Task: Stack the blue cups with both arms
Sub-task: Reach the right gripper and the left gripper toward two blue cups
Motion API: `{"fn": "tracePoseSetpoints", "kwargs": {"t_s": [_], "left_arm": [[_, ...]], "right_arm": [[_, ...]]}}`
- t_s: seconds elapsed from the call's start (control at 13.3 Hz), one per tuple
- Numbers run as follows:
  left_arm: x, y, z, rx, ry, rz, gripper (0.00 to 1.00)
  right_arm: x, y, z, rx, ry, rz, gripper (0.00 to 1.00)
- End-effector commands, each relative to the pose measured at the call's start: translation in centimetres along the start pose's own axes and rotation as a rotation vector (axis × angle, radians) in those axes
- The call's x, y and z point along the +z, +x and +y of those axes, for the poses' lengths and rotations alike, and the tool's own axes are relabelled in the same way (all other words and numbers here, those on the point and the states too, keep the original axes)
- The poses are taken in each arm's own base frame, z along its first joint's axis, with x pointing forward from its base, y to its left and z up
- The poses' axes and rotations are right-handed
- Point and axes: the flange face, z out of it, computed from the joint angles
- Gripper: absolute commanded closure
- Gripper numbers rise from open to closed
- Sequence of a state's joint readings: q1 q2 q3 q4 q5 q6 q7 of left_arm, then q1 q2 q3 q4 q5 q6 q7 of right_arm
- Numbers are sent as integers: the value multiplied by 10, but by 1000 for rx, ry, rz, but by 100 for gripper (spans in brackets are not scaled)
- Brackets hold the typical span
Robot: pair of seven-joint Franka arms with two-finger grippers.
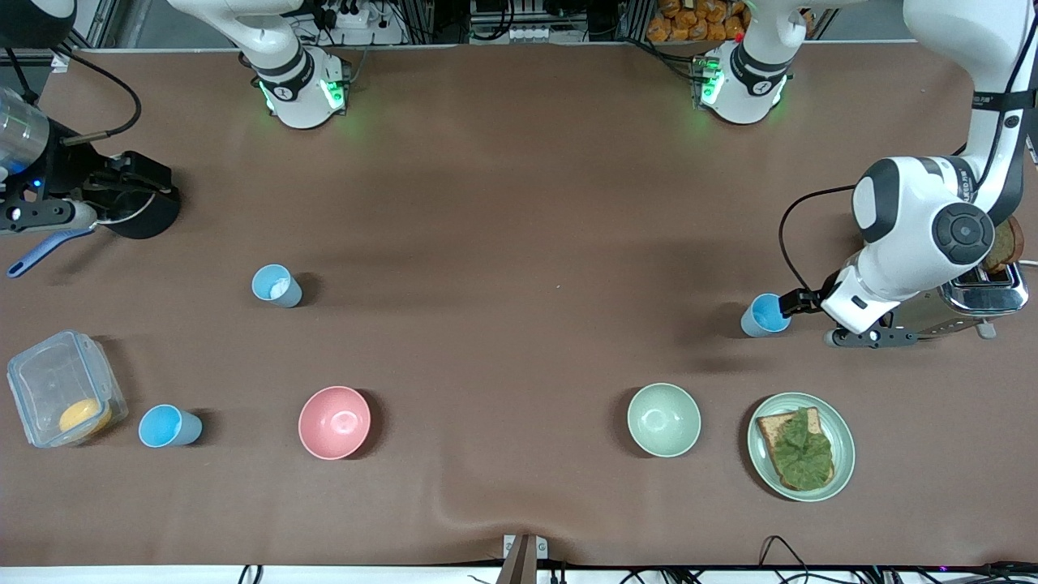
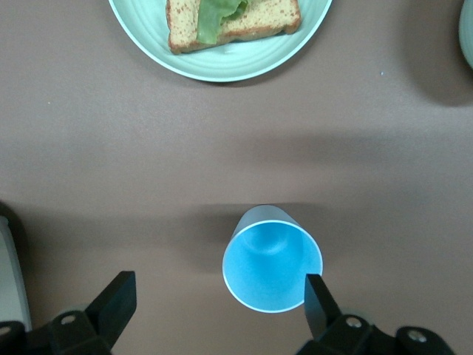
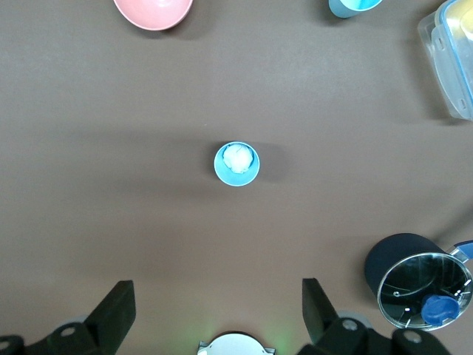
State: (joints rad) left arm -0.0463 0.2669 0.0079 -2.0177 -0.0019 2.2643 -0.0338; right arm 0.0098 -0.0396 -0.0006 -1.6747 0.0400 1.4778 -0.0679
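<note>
My left gripper grabs the bright blue cup beside the toaster [image 1: 963, 302] by its rim [image 1: 784, 317] next, to stack the cups.
A bright blue cup [image 1: 765, 315] stands upright toward the left arm's end, beside the toaster. My left gripper [image 2: 218, 303] is open and low over the table. The cup [image 2: 272, 266] sits below the fingertips [image 2: 316, 299], off the middle of the gap. A paler blue cup [image 1: 276, 285] with a whitish inside stands toward the right arm's end. My right gripper [image 3: 218, 310] is open and empty, high above that cup [image 3: 236, 163]. Another bright blue cup [image 1: 168, 427] stands nearer the front camera, beside a plastic box.
A pink bowl [image 1: 334, 422] and a green bowl [image 1: 663, 419] stand near the front. A plate [image 1: 843, 454] holds toast with lettuce. A toaster [image 1: 981, 294] is under the left arm. A clear box [image 1: 49, 381] and a black pot [image 1: 146, 217] are at the right arm's end.
</note>
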Motion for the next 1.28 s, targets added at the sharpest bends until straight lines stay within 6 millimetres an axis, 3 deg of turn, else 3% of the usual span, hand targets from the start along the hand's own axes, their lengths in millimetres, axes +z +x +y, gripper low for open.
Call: {"fn": "tracePoseSetpoints", "kwargs": {"t_s": [0.0, 0.6, 0.9, 1.2], "left_arm": [[4, 1, 0, -23, -14, 4, 0], [33, 7, 1, -22, -13, 12, 0], [38, 8, 8, -12, -13, 14, 0], [48, 6, 3, -18, -12, 1, 0]], "right_arm": [[11, 4, 5, 21, -11, -13, 0], [111, 20, 44, 66, -33, -17, 0], [165, 44, 61, 80, -34, -14, 0], [219, 41, 66, 61, -37, 30, 0]]}}
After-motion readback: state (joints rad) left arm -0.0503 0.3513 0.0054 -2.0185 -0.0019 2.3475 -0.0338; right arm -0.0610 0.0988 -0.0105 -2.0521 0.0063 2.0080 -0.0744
